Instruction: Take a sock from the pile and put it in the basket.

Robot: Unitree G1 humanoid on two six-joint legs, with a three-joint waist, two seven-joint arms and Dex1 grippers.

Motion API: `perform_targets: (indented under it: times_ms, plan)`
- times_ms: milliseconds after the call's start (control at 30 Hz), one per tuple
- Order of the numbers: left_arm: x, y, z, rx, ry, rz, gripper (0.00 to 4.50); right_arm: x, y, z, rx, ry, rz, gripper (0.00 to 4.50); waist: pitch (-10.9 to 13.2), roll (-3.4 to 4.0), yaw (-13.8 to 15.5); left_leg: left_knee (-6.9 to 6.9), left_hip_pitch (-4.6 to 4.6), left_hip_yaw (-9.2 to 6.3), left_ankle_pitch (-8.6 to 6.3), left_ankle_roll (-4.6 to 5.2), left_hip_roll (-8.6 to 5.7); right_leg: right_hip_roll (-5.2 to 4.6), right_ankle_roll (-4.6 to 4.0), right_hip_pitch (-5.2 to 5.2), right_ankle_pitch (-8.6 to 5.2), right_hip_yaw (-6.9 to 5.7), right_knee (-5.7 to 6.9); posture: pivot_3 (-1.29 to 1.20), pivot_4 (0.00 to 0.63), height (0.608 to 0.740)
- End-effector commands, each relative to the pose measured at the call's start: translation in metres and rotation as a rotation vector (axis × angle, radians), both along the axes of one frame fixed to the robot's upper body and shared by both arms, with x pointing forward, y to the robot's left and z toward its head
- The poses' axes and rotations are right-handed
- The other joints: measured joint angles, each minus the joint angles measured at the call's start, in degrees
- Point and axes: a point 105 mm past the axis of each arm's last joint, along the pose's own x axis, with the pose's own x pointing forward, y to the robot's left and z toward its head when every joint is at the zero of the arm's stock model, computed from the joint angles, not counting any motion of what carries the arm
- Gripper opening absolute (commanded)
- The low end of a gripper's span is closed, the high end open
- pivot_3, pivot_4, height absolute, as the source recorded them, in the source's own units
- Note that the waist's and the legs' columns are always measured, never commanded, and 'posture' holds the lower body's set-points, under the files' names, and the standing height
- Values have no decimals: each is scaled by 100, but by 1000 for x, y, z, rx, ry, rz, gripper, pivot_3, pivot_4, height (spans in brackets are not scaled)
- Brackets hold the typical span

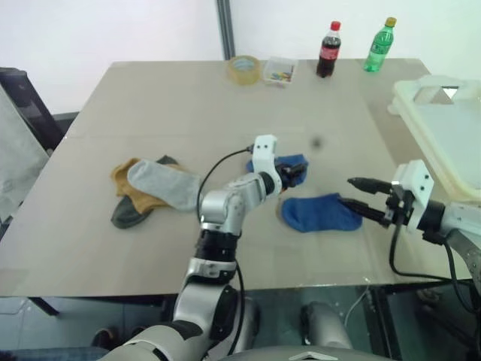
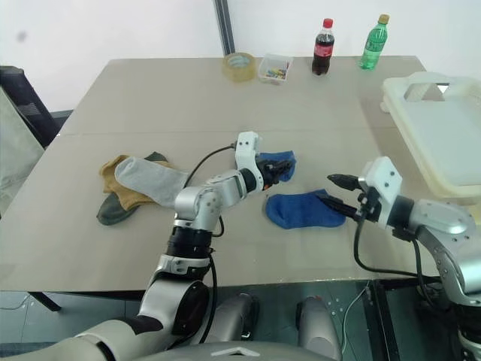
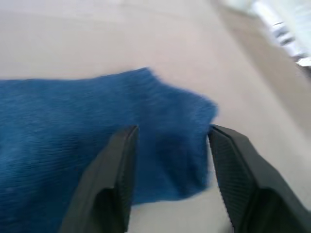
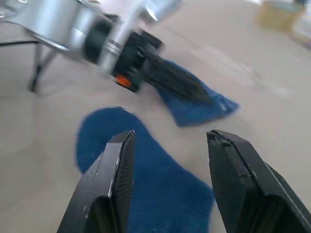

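Note:
Next, the left gripper should pick up the farther blue sock and lay it on the nearer one point(image 1: 347, 216) point(image 4: 187, 211), so that the two blue socks lie together.
Two bright blue socks lie mid-table. The farther sock point(image 1: 289, 164) lies under my left gripper point(image 1: 301, 171), whose fingers point(image 3: 114, 170) stand apart over its edge, open, with the fabric point(image 3: 73, 121) lying flat on the table below them. The nearer sock point(image 1: 319, 213) lies just ahead of my right gripper point(image 1: 355, 195), which hovers open at its right end point(image 4: 97, 136). The pile point(image 1: 150, 188) of grey, mustard and dark green socks sits to the left. The cream-white basket point(image 1: 412, 113) stands at the table's right edge.
A tape roll point(image 1: 244, 69), a small clear box point(image 1: 279, 71), a cola bottle point(image 1: 328, 50) and a green bottle point(image 1: 379, 45) line the table's far edge. A dark chair point(image 1: 22, 105) stands off the left side.

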Motion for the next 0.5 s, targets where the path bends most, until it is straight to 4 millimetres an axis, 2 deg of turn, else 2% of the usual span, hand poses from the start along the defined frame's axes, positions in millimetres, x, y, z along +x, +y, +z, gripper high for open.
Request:
perform_targets:
  times_ms: [33,100,200,367,500]
  plan:
    - [-13,14,45,-164,-124,-99,2503,20,7,-1,40,110,-95,2398,0,1,-22,-1,2,0,0,-1,4,3,0,-1,0,0,1,0,150,740]
    - [-19,23,55,-200,-147,-152,2503,32,12,-6,74,192,-141,2398,-1,2,-47,-1,5,1,1,-2,10,11,-2,-3,0,3,9,0,150,740]
    - [-29,37,56,-191,-151,-231,2503,48,25,-15,121,290,-176,2398,-2,4,-54,-1,7,0,1,-2,10,12,-3,-4,0,3,14,0,150,740]
    - [-4,76,41,-40,-161,-69,2503,73,36,-28,198,409,-278,2398,-2,5,-37,-1,1,1,1,-1,0,4,-4,-11,0,7,13,0,150,740]
    - [12,107,33,33,-174,15,2503,81,46,-35,272,523,-315,2398,-2,5,-34,-3,-1,5,1,-2,-1,4,-5,-22,0,13,22,0,150,740]
